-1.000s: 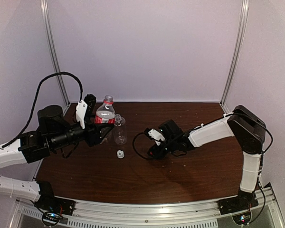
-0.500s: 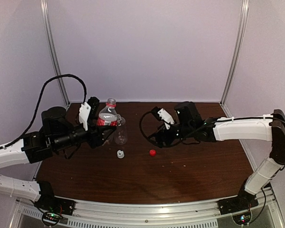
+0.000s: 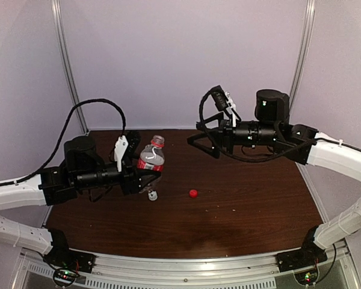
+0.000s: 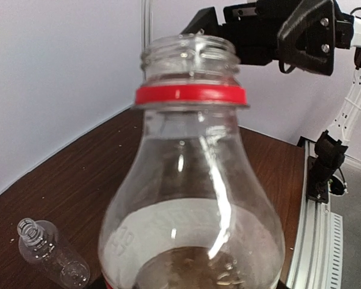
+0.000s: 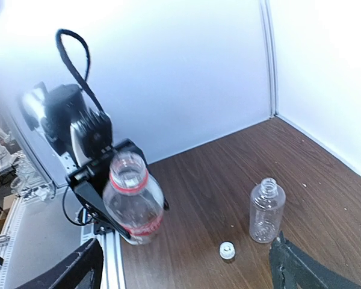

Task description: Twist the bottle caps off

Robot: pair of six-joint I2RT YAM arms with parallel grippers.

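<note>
The right gripper reaches the open bottle in my left gripper next and grips its red-ringed neck, which leaves the bottle's base free to set upright.
My left gripper (image 3: 143, 173) is shut on the body of the bottle with the red label band (image 3: 151, 158) and holds it tilted above the table. Its mouth (image 4: 189, 51) is open, with only a red ring on the neck. The red cap (image 3: 193, 193) lies loose on the table. The white cap (image 3: 152, 195) lies below the held bottle. The plain bottle (image 5: 266, 211) stands upright and uncapped beside the white cap (image 5: 228, 250); it is mostly hidden in the top view. My right gripper (image 3: 200, 133) hangs high over the back of the table, open and empty.
The brown table (image 3: 246, 211) is closed in by white walls with metal posts at the back corners (image 3: 293, 78). A black cable loops over my left arm (image 3: 99, 105). A metal rail (image 3: 186, 265) runs along the near edge.
My right gripper opened and left the red cap on the table, then rose and drew back to the right. My left arm carried the labelled bottle a little right and forward.
</note>
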